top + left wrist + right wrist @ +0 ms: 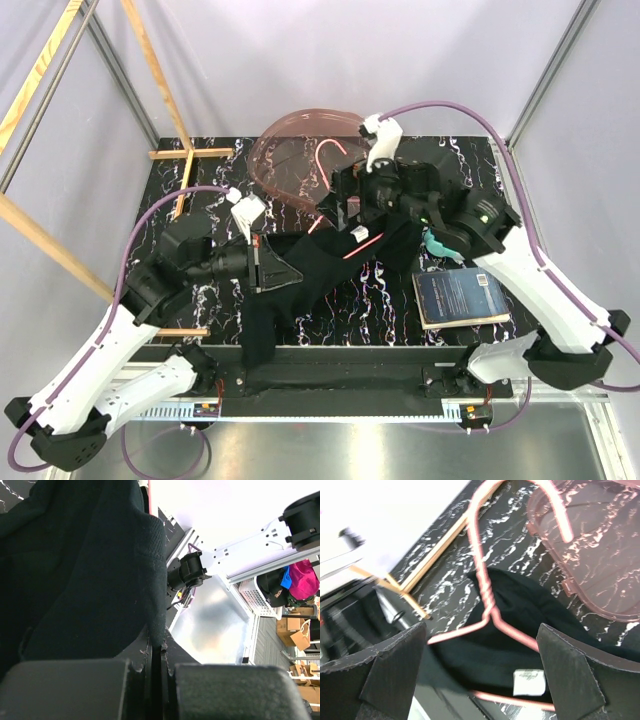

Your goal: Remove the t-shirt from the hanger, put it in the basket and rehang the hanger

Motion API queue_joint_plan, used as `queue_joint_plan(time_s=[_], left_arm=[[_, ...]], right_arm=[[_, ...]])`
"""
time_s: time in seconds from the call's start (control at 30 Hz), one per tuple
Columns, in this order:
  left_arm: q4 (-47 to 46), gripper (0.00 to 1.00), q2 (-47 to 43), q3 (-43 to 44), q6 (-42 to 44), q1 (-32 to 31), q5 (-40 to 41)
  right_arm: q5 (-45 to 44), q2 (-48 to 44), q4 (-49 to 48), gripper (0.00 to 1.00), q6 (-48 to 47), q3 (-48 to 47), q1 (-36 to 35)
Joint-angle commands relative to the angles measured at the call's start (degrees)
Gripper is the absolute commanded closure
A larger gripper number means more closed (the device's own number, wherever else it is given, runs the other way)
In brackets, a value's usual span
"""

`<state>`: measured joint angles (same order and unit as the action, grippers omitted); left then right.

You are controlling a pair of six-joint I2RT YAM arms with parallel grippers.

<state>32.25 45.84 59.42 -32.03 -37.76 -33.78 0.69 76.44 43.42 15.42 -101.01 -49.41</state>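
My right gripper will next grab the hanger by its neck below the hook (327, 187). Then it can pull the pink wire hanger (365, 243) out of the t-shirt.
The black t-shirt (320, 270) lies stretched across the marbled table, one end hanging over the front edge. My left gripper (268, 265) is shut on a fold of it; in the left wrist view the t-shirt (75, 580) fills the left side and its edge runs down between the closed left gripper (161, 665). The pink wire hanger (487, 600) lies on the t-shirt (505, 645) near a white label (527, 682), its hook toward the basin. The hanger (365, 243) shows partly under the arm. My right gripper (480, 680) hovers open above the hanger's neck and holds nothing.
A translucent pink basin (295, 150) stands at the back centre, also in the right wrist view as the basin (600, 555). A dark blue book (462, 297) lies at the front right. Wooden slats (190, 153) run along the left side.
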Motion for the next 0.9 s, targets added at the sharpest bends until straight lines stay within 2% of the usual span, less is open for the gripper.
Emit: queue_joint_plan(time_s=[0.0, 0.1, 0.23, 0.5, 0.6, 0.63, 0.7, 0.73, 0.8, 0.83, 0.87], left_arm=[[-3.60, 1.00, -2.07, 0.44, 0.48, -0.21, 0.38], [-2.63, 1.00, -2.34, 0.35, 1.27, -0.21, 1.52], [-2.11, 1.00, -1.64, 1.22, 1.45, -0.21, 1.87], [-0.87, 1.00, -1.28, 1.49, 1.71, -0.21, 4.25], [-0.44, 1.00, -1.37, 1.40, 1.80, -0.21, 5.04], [-0.43, 1.00, -1.37, 1.49, 1.71, -0.21, 5.13], [-0.43, 1.00, -1.20, 1.75, 1.71, -0.21, 4.69], [-0.52, 1.00, -1.37, 2.01, 1.62, -0.21, 4.60], [0.26, 1.00, -1.46, 2.45, 1.71, -0.21, 5.39], [0.70, 0.96, -1.72, 2.80, 1.62, -0.30, 5.91], [1.06, 0.93, -1.98, 2.98, 1.71, -0.21, 6.96]], right_arm=[[-8.84, 3.53, 0.26, 0.00, -0.92, -3.14, -1.30], [-11.57, 6.60, 1.49, 0.01, -0.22, -5.59, -1.83], [-14.39, 9.51, 2.02, 0.07, -0.30, -7.44, -4.55], [-22.74, 9.69, 1.50, 0.19, -0.92, -4.29, -8.42], [-23.28, 8.99, 0.44, 0.33, -1.01, -2.62, -8.51], [-23.19, 8.72, 0.18, 0.48, -0.92, -2.44, -8.51], [-23.01, 8.55, -0.88, 0.64, -1.01, -1.82, -8.51], [-23.10, 8.28, -1.23, 0.81, -1.01, -1.56, -8.60], [-23.89, 8.02, -1.93, 0.95, -0.48, -1.12, -8.51], [-24.15, 7.67, -2.20, 1.00, -0.39, -0.94, -8.60], [-25.03, 7.49, -2.46, 1.00, -0.04, -0.77, -8.51]])
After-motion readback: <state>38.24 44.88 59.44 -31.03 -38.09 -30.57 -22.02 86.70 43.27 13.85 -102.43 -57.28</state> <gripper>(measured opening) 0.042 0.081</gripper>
